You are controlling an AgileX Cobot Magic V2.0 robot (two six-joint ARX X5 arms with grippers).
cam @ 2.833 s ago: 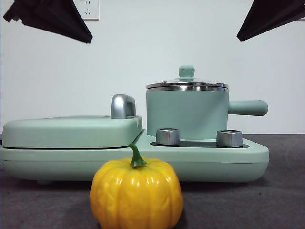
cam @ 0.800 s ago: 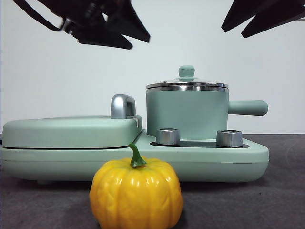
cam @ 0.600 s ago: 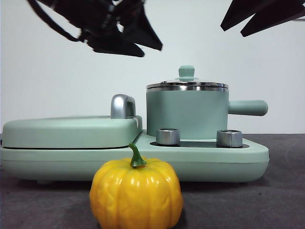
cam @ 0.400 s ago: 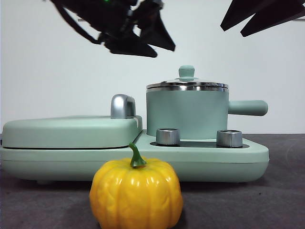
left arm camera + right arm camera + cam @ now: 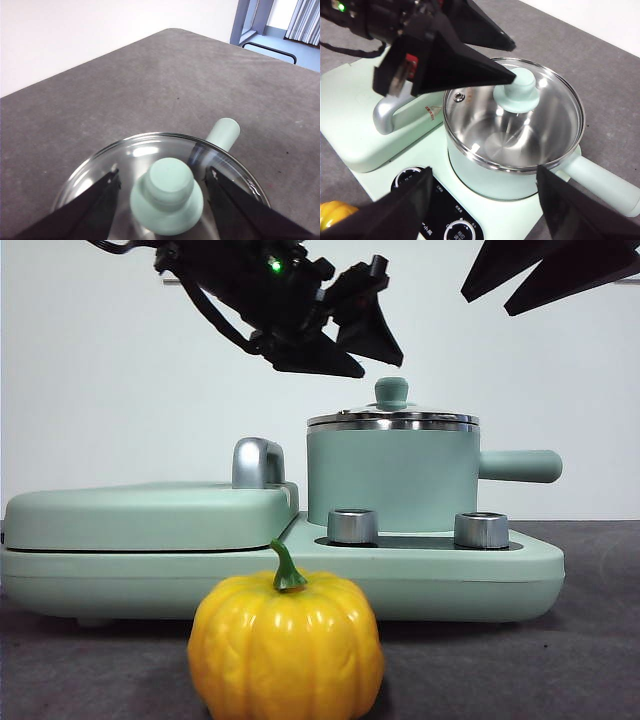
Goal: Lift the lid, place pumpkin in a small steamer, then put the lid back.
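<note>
The left gripper will next grab the mint-green knob [image 5: 391, 392] to lift the lid, because the glass lid [image 5: 440, 418] covers the whole width of the pot and is wider than the gripper's fingers open.
The lid [image 5: 392, 420], glass with a steel rim and a mint knob [image 5: 390, 392], rests on the small steamer [image 5: 392, 480], a mint pot with a straight side handle [image 5: 520, 466]. My left gripper [image 5: 380, 365] hovers open just up and left of the knob. In the left wrist view its jaws stand on either side of the knob [image 5: 167, 195] without touching it. The right gripper [image 5: 487, 302] waits open at the top right, above the pot [image 5: 515, 150]. The yellow-orange pumpkin [image 5: 285, 645] sits on the table in front of the cooker, apart from both grippers.
The pot stands on a mint cooker base [image 5: 450, 570] with two steel dials [image 5: 352, 526]. A flat mint cover [image 5: 150, 515] with a chrome handle [image 5: 256, 462] fills the base's left half. The table [image 5: 590, 660] is dark grey.
My left gripper has swung down and to the right, from the top left to just beside the lid's knob. The right gripper has stayed at the top right. Lid and pumpkin have not moved.
</note>
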